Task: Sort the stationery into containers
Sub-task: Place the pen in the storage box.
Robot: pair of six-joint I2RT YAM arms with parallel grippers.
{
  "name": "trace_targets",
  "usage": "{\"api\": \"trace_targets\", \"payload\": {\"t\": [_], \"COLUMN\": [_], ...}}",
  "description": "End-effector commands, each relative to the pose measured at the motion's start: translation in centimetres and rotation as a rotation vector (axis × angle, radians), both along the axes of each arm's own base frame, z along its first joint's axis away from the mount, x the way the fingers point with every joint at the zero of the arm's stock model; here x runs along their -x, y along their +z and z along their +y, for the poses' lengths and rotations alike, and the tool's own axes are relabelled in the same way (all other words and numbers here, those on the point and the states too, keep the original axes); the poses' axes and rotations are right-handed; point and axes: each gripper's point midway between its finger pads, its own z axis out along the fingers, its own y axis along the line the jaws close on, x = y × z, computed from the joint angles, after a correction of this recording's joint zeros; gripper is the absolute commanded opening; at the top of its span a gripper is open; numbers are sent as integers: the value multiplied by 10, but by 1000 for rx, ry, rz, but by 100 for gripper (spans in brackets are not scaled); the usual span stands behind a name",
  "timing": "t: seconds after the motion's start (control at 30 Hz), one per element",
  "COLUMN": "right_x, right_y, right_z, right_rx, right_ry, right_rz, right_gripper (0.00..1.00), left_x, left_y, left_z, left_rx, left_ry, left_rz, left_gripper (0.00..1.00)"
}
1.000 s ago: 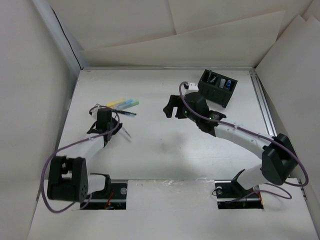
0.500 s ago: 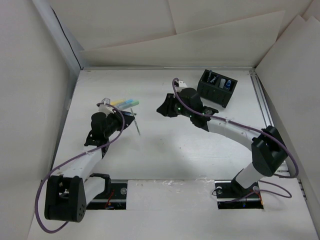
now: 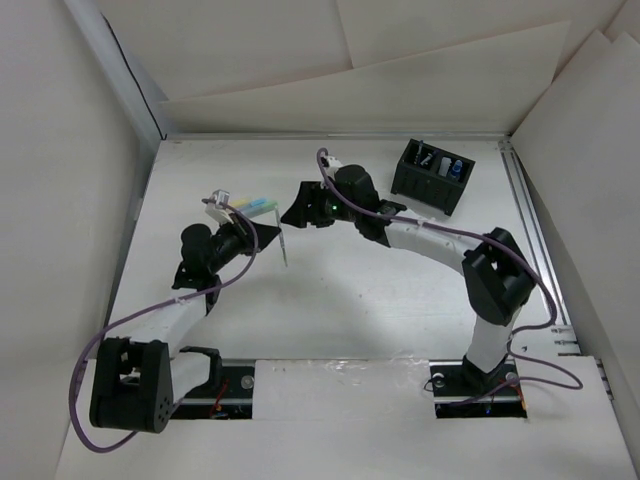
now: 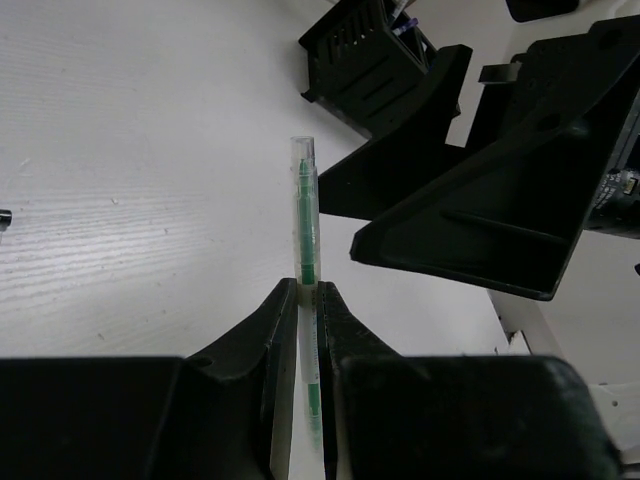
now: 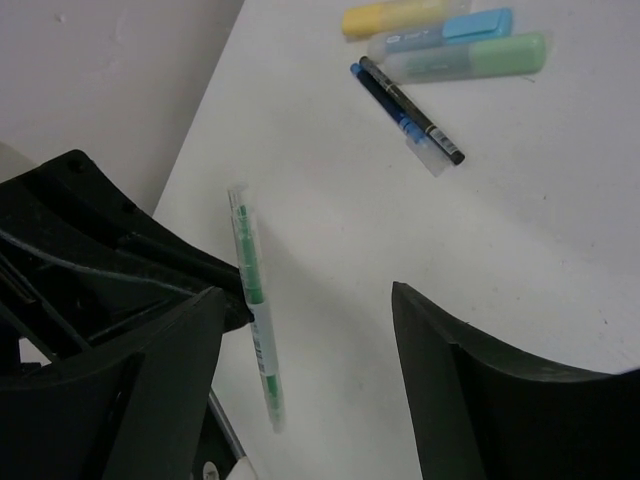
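I will grab the slim pen [image 4: 305,215] with my right gripper by its clear end beyond my left gripper. The other end stays free to go into the organiser.
My left gripper [image 3: 262,238] is shut on a slim clear pen with a green core [image 3: 284,250] and holds it above the table. In the left wrist view the pen [image 4: 305,215] sticks out past the gripper [image 4: 308,295]. My right gripper [image 3: 298,208] is open and empty, right beside the pen. In the right wrist view the pen [image 5: 255,310] hangs between the wide-open jaws of the gripper [image 5: 305,292], near the left finger, with no contact visible. The black organiser box [image 3: 432,175] stands at the back right with several pens in it.
Yellow [image 5: 390,15], light-blue [image 5: 450,30] and pale green [image 5: 470,58] highlighters and a dark blue pen [image 5: 405,110] lie together on the table at the back left [image 3: 250,204]. White walls close in the table. A metal rail [image 3: 530,225] runs along the right edge.
My left gripper has lifted the pen and carried it right, toward the middle. My right gripper has swung left, away from the box, to meet the pen.
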Motion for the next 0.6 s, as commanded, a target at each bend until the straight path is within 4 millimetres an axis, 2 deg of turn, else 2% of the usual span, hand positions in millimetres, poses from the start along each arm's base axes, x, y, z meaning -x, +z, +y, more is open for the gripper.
{"api": "trace_targets", "payload": {"t": [0.0,0.2,0.27,0.3,0.33,0.43,0.47,0.57], "right_x": [0,3,1,1,0,-1,-2,-2], "right_y": [33,30,24,31,25,25,21,22], "right_z": [21,32,35,37,38,40,42,42], "right_rx": [-83,-97,-93,-108,-100,-111,-110,-114], "right_ry": [59,102,99,108,108,115,115,112], "right_rz": [-59,-57,-41,-54,-44,-40,-39,-31], "right_gripper": [72,69,63,62,60,50,42,29], "left_x": [5,6,6,6,9,10,11,8], "left_y": [12,7,6,6,3,-1,3,7], "left_z": [-8,-12,-13,-13,-19,-29,-35,-35], "left_rx": [1,4,4,4,-4,-28,-36,-36], "left_ry": [-64,-94,-103,-103,-127,-132,-143,-134], "left_rz": [-88,-75,-75,-75,-74,-72,-83,-93], "left_gripper": [0,0,0,0,0,0,0,0]}}
